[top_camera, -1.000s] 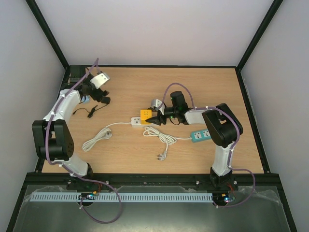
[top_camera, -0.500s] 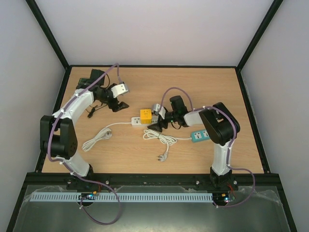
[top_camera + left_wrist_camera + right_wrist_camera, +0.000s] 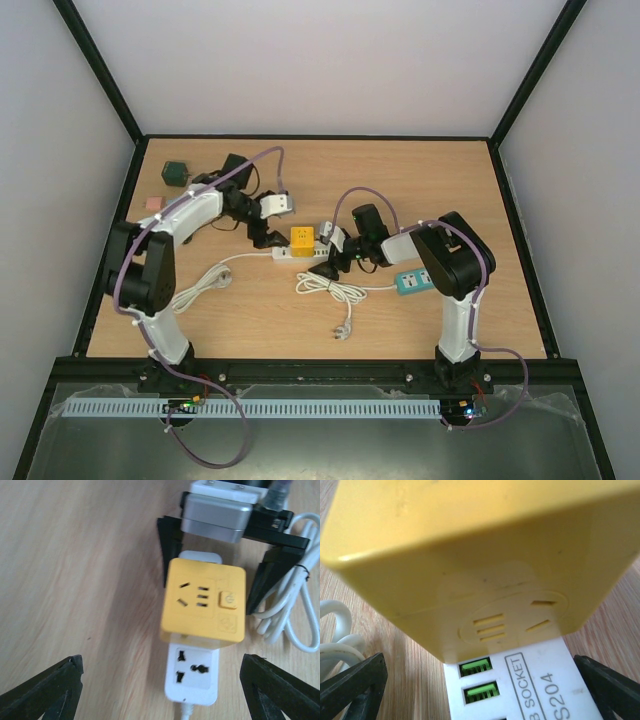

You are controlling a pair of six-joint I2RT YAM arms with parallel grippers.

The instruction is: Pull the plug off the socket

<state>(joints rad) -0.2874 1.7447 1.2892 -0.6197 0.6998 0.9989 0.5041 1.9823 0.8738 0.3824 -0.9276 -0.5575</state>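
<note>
Next, my left gripper grabs the yellow plug (image 3: 302, 241) (image 3: 203, 603) by its opposite sides, across the socket strip's width, and leaves the strip free to pull the plug off.
The plug, a yellow cube adapter (image 3: 302, 236) (image 3: 203, 602), sits plugged into the white socket strip (image 3: 290, 253) (image 3: 192, 672) at mid-table. My left gripper (image 3: 268, 236) (image 3: 162, 690) hovers open just left of the plug, its fingertips (image 3: 45, 690) spread wide to either side of the strip's near end. My right gripper (image 3: 326, 252) (image 3: 480, 690) is open on the plug's other side. Its black fingers (image 3: 170, 550) flank the far end of the strip without closing on it. In the right wrist view the plug (image 3: 470, 555) fills the frame above the strip (image 3: 520, 685).
A coiled white cable (image 3: 332, 288) (image 3: 335, 630) lies just in front of the right gripper. A teal power strip (image 3: 413, 280) sits to the right. The strip's own cord (image 3: 205, 285) loops front left. A green block (image 3: 178, 172) and a pink one (image 3: 153, 202) rest at the far left.
My left arm has swung from the far-left corner rightward to the plug. My right gripper has opened wide and eased slightly back to the right.
</note>
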